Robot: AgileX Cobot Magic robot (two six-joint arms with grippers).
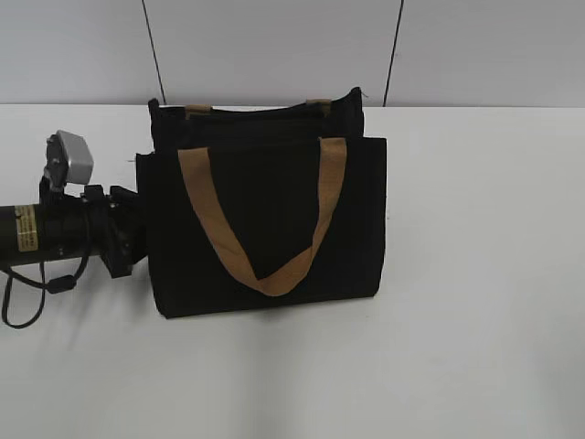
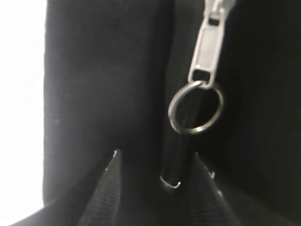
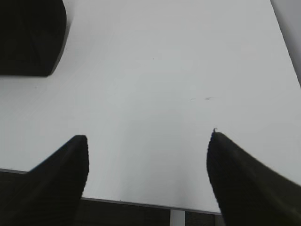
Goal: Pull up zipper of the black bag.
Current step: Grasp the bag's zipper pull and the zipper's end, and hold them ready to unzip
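Note:
The robot should next use its left gripper to grab the black bag by the zip line's fabric end (image 2: pixel 170 176), so that the zip line is held taut for the zipper (image 2: pixel 207 52).
The black bag (image 1: pixel 265 219) stands upright on the white table, a tan handle (image 1: pixel 265 274) hanging across its front. My left gripper (image 1: pixel 137 245) is against the bag's left side. In the left wrist view its fingers (image 2: pixel 155 154) are apart, with the black zip line's end between them, not clamped. The silver zipper pull (image 2: pixel 207 47) and its ring (image 2: pixel 195 109) hang just beyond the fingertips. My right gripper (image 3: pixel 148 136) is open and empty over bare table, out of the exterior view. A corner of the bag (image 3: pixel 28 37) shows at the upper left of the right wrist view.
The white table (image 1: pixel 457 320) stretches to the right of and in front of the bag. A pale wall stands behind it. The left arm's cable (image 1: pixel 27 293) loops on the table at the far left. The table's edge (image 3: pixel 141 203) lies under the right gripper.

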